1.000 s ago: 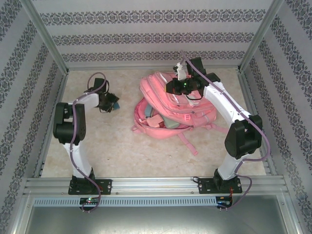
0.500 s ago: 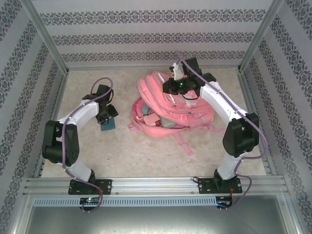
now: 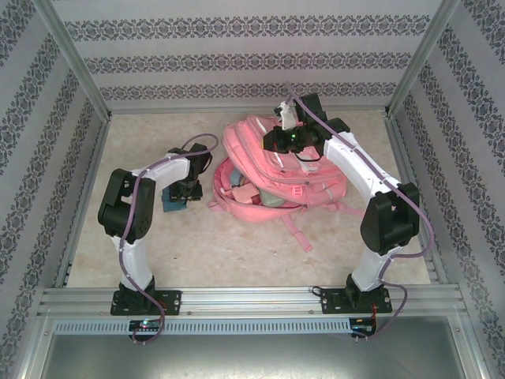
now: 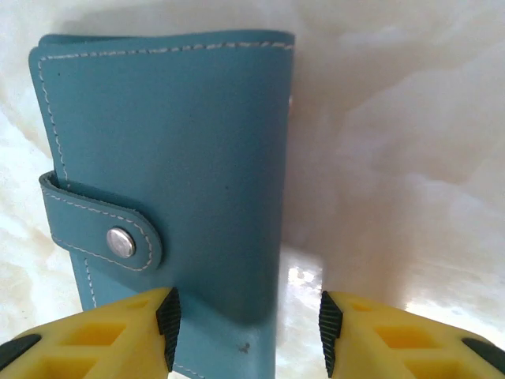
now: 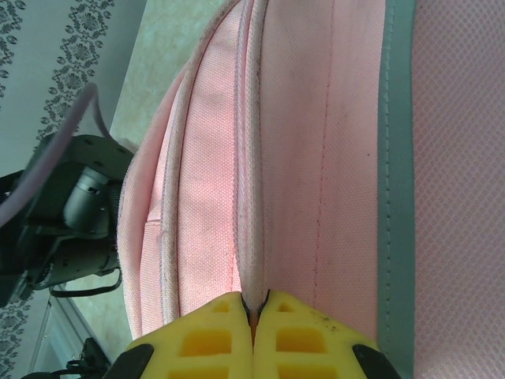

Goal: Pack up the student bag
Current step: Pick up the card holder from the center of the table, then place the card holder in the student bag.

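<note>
I should close my left gripper on the blue wallet (image 4: 173, 158) now. My fingers reach down to the wallet's cover and the tabletop, on both sides of its folded edge (image 4: 268, 317).
The student bag (image 3: 260, 170) is a big pink backpack lying at the table's middle, its opening facing left. My right gripper (image 3: 278, 142) sits on its top rear. In the right wrist view this gripper (image 5: 254, 304) is shut on a fold of the pink bag (image 5: 316, 158) along a seam. A blue leather wallet (image 3: 170, 202) with a snap tab lies on the table left of the bag. My left gripper (image 3: 185, 189) hangs over it. In the left wrist view that gripper (image 4: 246, 332) is open, and the right edge of the wallet (image 4: 173, 158) lies between the yellow fingers (image 4: 118, 332).
Pink shoulder straps (image 3: 298, 229) trail from the bag toward the near edge. Patterned walls and metal posts (image 3: 75, 59) enclose the marble-look table (image 3: 221, 245). The left arm's wrist (image 5: 71, 213) shows beyond the bag in the right wrist view.
My left arm has brought the blue wallet toward the near edge of the table and swung its elbow nearer the bag. Early on, the right gripper drew the bag's top slightly left, then held still.
</note>
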### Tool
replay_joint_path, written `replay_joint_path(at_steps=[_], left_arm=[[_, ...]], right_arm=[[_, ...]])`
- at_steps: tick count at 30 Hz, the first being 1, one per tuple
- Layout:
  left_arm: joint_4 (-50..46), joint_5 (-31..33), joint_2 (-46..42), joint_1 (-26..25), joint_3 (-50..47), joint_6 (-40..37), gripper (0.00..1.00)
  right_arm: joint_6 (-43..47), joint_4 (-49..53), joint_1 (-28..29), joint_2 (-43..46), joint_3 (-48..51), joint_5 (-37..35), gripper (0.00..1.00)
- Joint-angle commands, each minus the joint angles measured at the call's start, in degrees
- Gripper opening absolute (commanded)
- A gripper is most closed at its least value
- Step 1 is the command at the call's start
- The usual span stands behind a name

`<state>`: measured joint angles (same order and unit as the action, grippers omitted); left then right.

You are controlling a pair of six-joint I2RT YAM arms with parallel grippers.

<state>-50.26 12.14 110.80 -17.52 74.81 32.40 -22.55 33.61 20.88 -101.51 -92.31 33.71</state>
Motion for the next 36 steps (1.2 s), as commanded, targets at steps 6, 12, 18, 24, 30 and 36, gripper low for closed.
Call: replay_joint_path(at_steps=[6,12,18,24,30,36], left_arm=[[-5.2,4.66,4.95,-1.1,1.89,-2.61,0.29],[-5.17,4.14,1.04,-1.16,2.16,-2.12,0.0],[-2.93,-5.26,-6.71,-1.16,5.02,-3.84,0.0],[4.76,-21.89,-14.41,-1.2,6.78,-6.21,0.0],[14.36,-36.41,-16.26,-1.07,6.79,-8.75,0.0],[14.78,-42.84,-10.21,-1.11,9.6,-12.05,0.0]], right_arm=[[0.27,-4.97,-0.01,2.2,-1.63,1.86,0.0],[-0.49,-6.35,-2.05,2.52,-2.04,6.24,0.0],[-2.71,-9.13,-5.68,3.6,-2.25,12.21,0.0],[-3.23,-8.65,-7.05,3.92,-2.71,13.79,0.0],[-3.62,-9.17,-6.83,4.55,-1.05,13.92,0.0],[-3.55,-9.11,-6.9,5.35,0.35,13.92,0.0]])
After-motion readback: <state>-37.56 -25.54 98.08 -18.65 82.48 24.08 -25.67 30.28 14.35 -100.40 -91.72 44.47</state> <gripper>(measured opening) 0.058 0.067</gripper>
